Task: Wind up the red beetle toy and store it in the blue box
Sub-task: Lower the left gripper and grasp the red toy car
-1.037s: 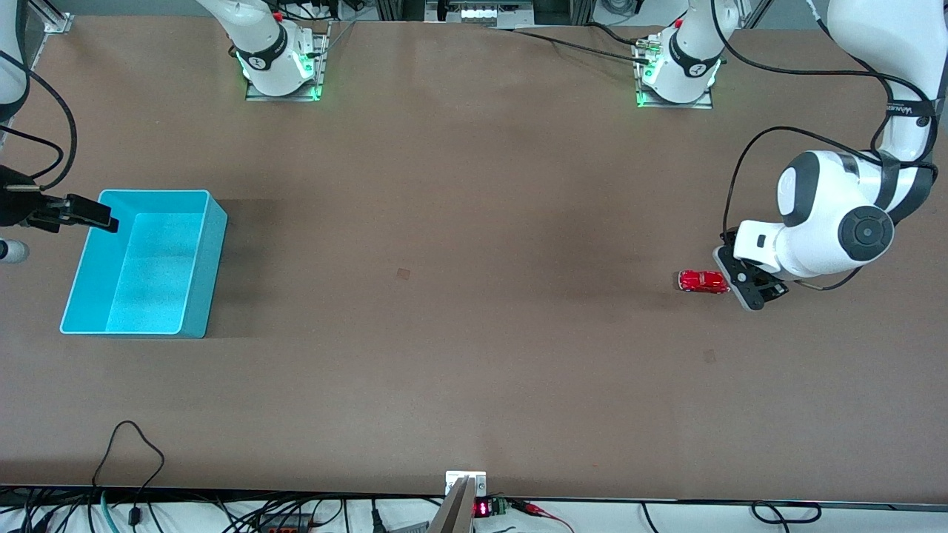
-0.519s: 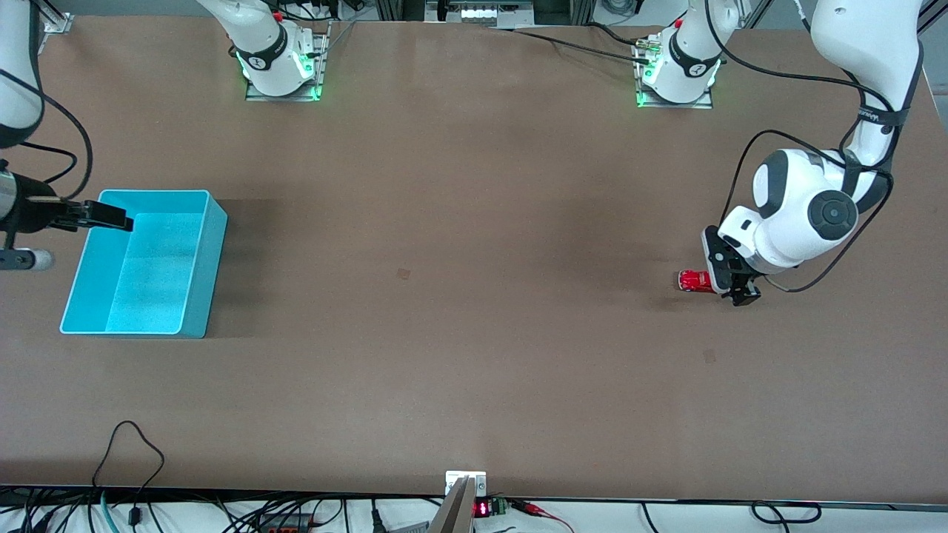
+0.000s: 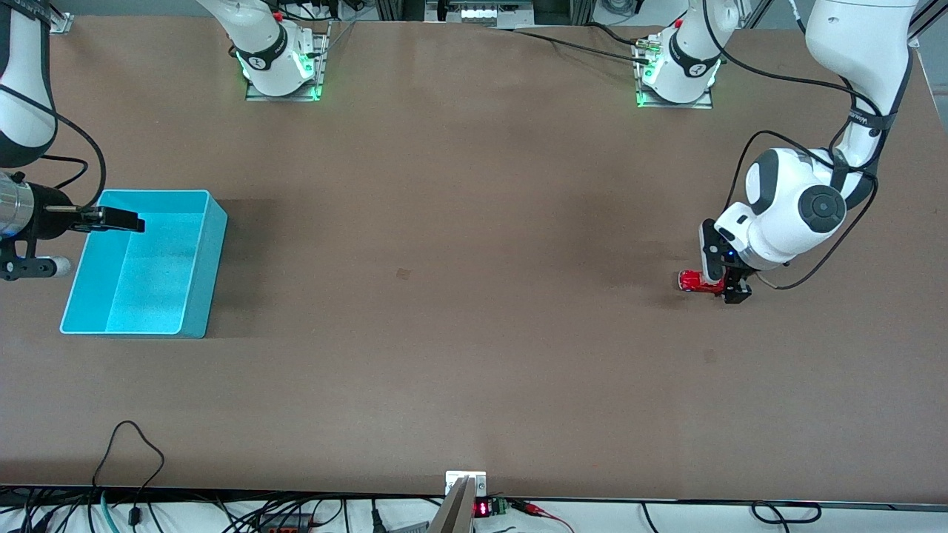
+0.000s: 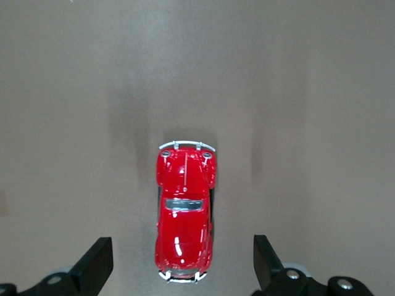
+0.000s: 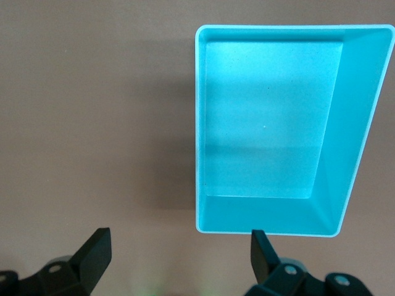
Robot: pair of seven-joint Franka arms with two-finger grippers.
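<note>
The red beetle toy [image 4: 184, 209] needs to be wound, so I should next pick it up with my left gripper by its rear sides below the roof [image 4: 184, 246].
The red beetle toy [image 3: 691, 281] stands on the brown table near the left arm's end. My left gripper [image 3: 723, 278] is low over its end, open, with one finger on each side and a gap to the toy. The left wrist view shows the toy [image 4: 184, 209] between the dark fingers [image 4: 97, 262], with the gripper [image 4: 182, 264] not touching it. The blue box [image 3: 213, 259] sits empty at the right arm's end. My right gripper [image 3: 124, 220] hovers open over the box's rim, holding nothing. In the right wrist view the box [image 5: 349, 135] lies ahead of the gripper [image 5: 179, 256].
The two arm bases [image 3: 281, 70] [image 3: 675, 74] stand at the table's edge farthest from the front camera. Cables and a small device [image 3: 465, 485] line the nearest edge. Bare brown tabletop [image 3: 444, 296] stretches between box and toy.
The left gripper has swung in and come down over the toy's end, which it now straddles. The right gripper has moved farther in over the box's rim. The toy and box have not moved.
</note>
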